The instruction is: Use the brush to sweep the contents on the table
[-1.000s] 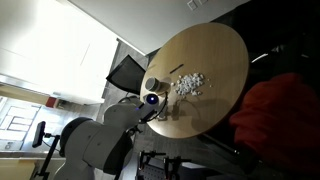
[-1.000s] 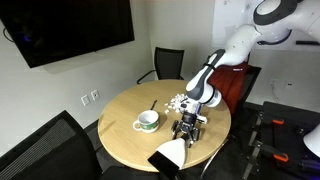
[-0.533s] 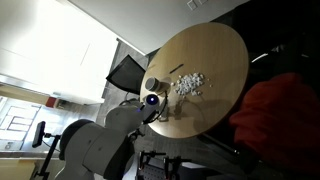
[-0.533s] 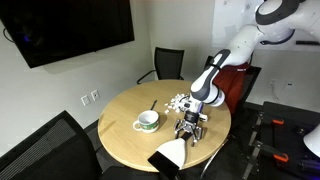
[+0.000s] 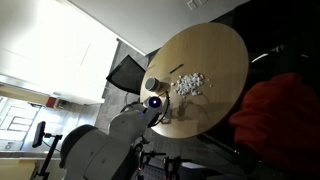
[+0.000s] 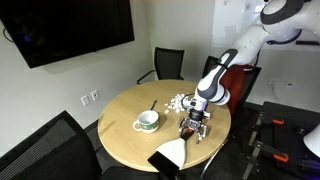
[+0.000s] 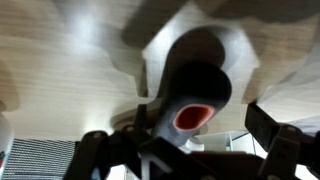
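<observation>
I should next grab the brush by its dark grey handle [image 7: 190, 95] with my fingers on either side, so the white head stays free to sweep the contents.
The brush [image 6: 153, 104] is a slim dark stick lying on the round tan table [image 6: 120, 135] beyond the cup, left of the contents. The contents [image 6: 180, 101] [image 5: 187, 83] are a heap of small white bits near the table's middle. My gripper [image 6: 193, 130] hangs low over the table's near right part, well away from the brush. It stands just behind a white scoop-like object [image 6: 170, 153]. In the wrist view the gripper [image 7: 180, 138] is open. That object's dark grey hollow handle [image 7: 190, 95], red inside, lies between the fingers, untouched as far as I can see.
A white round cup [image 6: 147, 120] [image 5: 155, 85] sits left of the gripper. Black chairs stand at the far side [image 6: 168, 62] and the near left [image 6: 45, 150]. A red object [image 6: 237, 90] is behind the arm, and a dark screen [image 6: 65, 30] hangs on the wall.
The arm's upper links have swung to the right, and the gripper has drifted slightly right over the table. The jaws stay open. Brush, pile and cup have not moved.
</observation>
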Motion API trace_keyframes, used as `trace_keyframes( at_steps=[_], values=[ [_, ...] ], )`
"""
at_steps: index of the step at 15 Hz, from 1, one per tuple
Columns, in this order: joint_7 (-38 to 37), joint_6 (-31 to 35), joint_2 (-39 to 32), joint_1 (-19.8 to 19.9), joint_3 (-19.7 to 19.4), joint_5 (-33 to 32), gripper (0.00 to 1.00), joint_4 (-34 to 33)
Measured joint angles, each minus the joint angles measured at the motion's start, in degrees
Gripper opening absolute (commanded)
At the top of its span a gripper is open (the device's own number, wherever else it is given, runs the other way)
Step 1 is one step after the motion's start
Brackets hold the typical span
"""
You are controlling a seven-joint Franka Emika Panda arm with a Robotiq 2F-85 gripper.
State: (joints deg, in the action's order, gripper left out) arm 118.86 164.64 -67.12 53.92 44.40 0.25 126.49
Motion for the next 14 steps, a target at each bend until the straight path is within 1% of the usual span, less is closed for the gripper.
trace_keyframes(
  at_steps=[6,9,14],
  values=[
    [1.40,0.04,-1.87,3.10,1.21,-1.54,1.00,0.44],
    [1.43,0.06,-3.31,4.52,2.42,-1.63,1.00,0.44],
    [1.36,0.06,-4.70,5.01,2.96,-1.63,1.00,0.22]
  ],
)
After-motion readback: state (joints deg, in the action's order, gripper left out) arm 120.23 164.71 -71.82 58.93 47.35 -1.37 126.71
